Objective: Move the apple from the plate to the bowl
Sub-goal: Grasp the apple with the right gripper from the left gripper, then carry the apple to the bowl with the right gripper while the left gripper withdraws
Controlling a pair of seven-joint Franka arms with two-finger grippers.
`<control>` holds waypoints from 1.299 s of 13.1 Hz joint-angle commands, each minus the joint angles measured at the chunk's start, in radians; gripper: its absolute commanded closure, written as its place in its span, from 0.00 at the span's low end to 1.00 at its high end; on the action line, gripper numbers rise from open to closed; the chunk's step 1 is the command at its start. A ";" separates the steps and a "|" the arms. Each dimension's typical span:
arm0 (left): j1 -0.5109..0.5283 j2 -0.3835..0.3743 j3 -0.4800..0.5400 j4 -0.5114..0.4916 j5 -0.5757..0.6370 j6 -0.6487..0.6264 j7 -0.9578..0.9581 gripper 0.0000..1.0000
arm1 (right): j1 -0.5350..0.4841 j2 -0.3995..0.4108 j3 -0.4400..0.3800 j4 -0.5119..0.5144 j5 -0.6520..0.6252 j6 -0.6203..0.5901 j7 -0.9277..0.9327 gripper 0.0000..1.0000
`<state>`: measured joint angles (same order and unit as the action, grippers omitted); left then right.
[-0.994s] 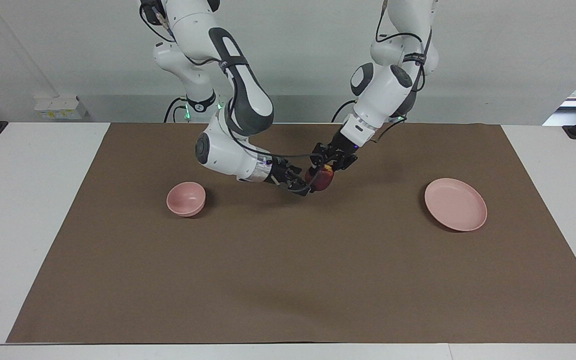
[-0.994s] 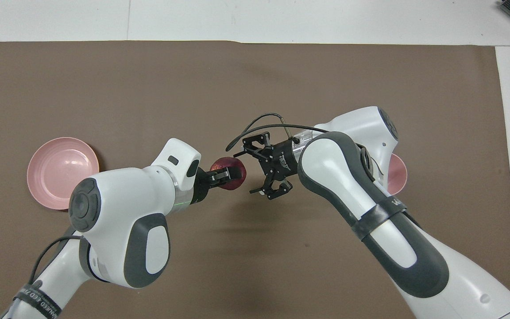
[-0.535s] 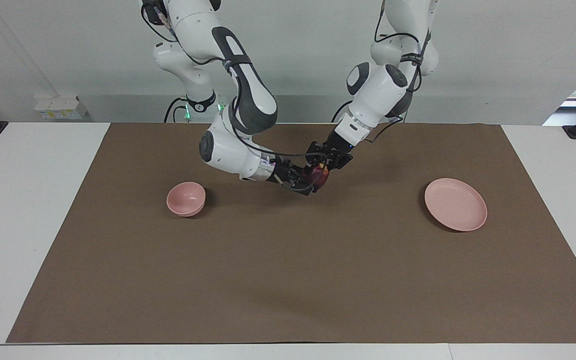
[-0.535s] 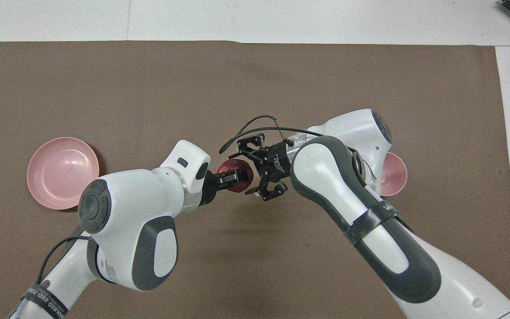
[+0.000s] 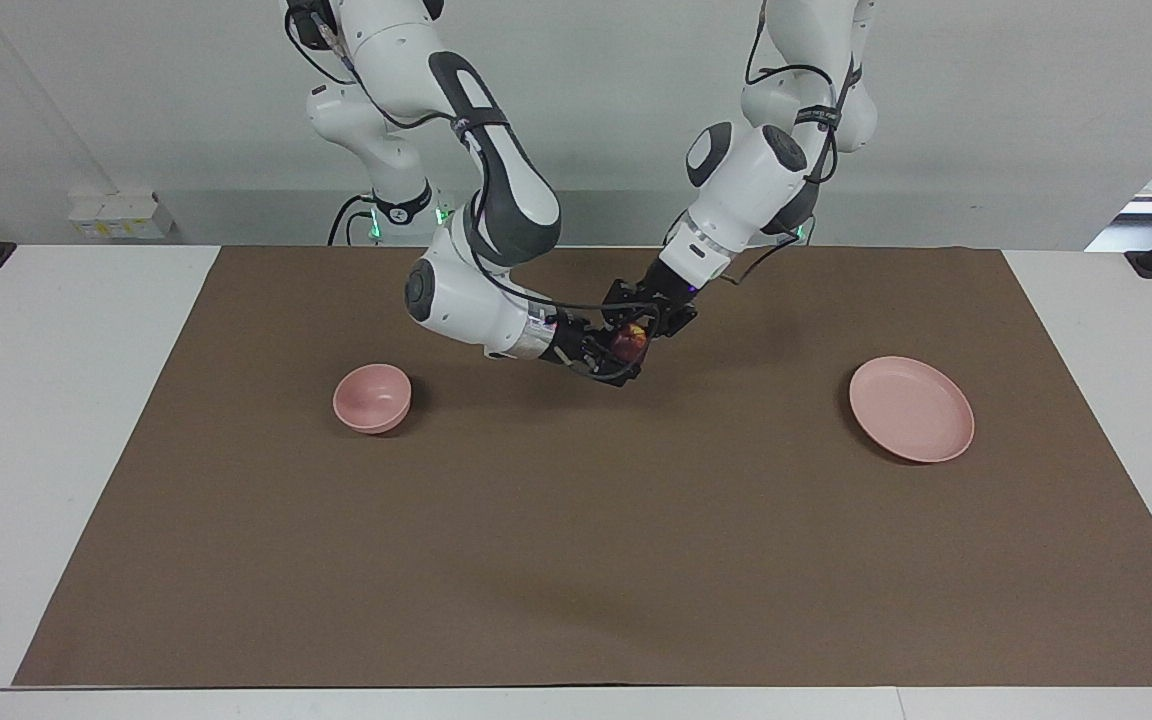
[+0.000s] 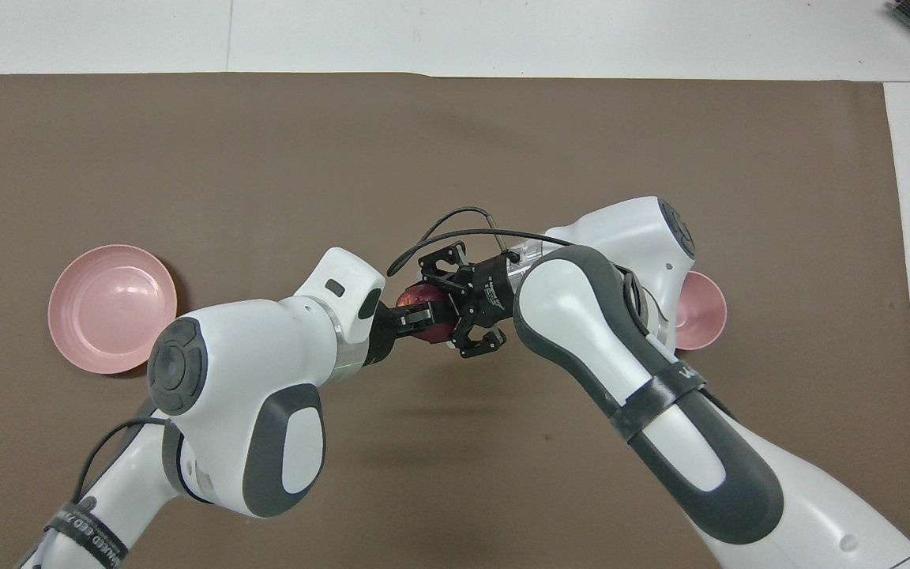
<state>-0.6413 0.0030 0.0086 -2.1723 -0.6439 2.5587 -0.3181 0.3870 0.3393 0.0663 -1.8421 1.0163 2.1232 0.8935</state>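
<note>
My right gripper is next to grab the dark red apple (image 5: 631,343) by its bare sides to move it, beside the fingers of my left gripper, which already cover part of the apple.
The dark red apple (image 5: 631,343) is in the air over the middle of the mat, also in the overhead view (image 6: 414,299). My left gripper (image 5: 639,333) (image 6: 422,311) is shut on it. My right gripper (image 5: 614,357) (image 6: 449,307) is open, with its jaws spread on either side of the apple, not closed on it. The pale pink plate (image 5: 911,408) (image 6: 111,308) lies empty toward the left arm's end. The small pink bowl (image 5: 372,397) stands empty toward the right arm's end; in the overhead view the bowl (image 6: 704,312) is partly hidden by my right arm.
A brown mat (image 5: 576,560) covers most of the white table (image 5: 56,400). Both arms meet over the mat's middle, between bowl and plate.
Both grippers have drawn together: the left one carried the apple toward the bowl's end, and the open right gripper moved in until its jaws flank the apple.
</note>
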 commanded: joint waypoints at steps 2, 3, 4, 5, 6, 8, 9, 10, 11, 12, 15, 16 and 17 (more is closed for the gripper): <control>-0.005 0.012 0.014 0.032 -0.007 0.000 0.010 0.00 | 0.006 -0.010 0.006 -0.019 0.024 0.014 0.016 0.84; 0.003 0.012 0.014 0.031 -0.005 0.000 0.013 0.00 | 0.006 -0.010 0.004 -0.019 0.022 0.012 0.013 0.83; 0.017 0.012 0.014 0.028 -0.003 -0.003 0.014 0.00 | 0.003 -0.010 0.004 -0.019 0.022 0.011 0.012 0.83; 0.037 0.012 0.014 0.026 -0.002 -0.029 0.016 0.00 | -0.003 -0.011 0.004 -0.019 0.013 0.006 0.010 0.83; 0.060 0.012 0.016 0.026 0.006 -0.064 0.020 0.00 | -0.011 -0.014 0.003 -0.019 0.005 -0.006 0.005 0.83; 0.110 0.009 0.016 0.022 0.079 -0.129 0.063 0.00 | -0.051 -0.031 -0.005 -0.019 -0.030 -0.072 -0.030 0.83; 0.133 0.006 0.016 0.020 0.110 -0.174 0.086 0.00 | -0.080 -0.049 -0.005 -0.017 -0.088 -0.104 -0.039 0.83; 0.167 0.005 0.016 0.020 0.142 -0.213 0.117 0.00 | -0.109 -0.068 -0.002 -0.011 -0.166 -0.129 -0.048 0.84; 0.196 0.003 0.016 0.019 0.165 -0.242 0.132 0.00 | -0.125 -0.078 -0.002 -0.002 -0.238 -0.158 -0.056 0.87; 0.225 0.003 0.017 0.019 0.191 -0.268 0.139 0.00 | -0.141 -0.089 -0.002 0.009 -0.293 -0.183 -0.079 0.93; 0.328 0.005 0.017 0.019 0.314 -0.299 0.215 0.00 | -0.155 -0.120 -0.005 0.041 -0.488 -0.226 -0.195 0.99; 0.360 0.006 0.017 0.020 0.352 -0.301 0.278 0.00 | -0.166 -0.134 -0.003 0.043 -0.560 -0.227 -0.238 0.99; 0.394 0.009 0.017 0.026 0.403 -0.302 0.334 0.00 | -0.174 -0.141 -0.003 0.043 -0.635 -0.238 -0.299 0.99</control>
<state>-0.3038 0.0138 0.0349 -2.1492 -0.3113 2.2771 -0.0679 0.2312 0.2187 0.0563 -1.8033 0.4851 1.9095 0.6876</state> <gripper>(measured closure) 0.000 0.291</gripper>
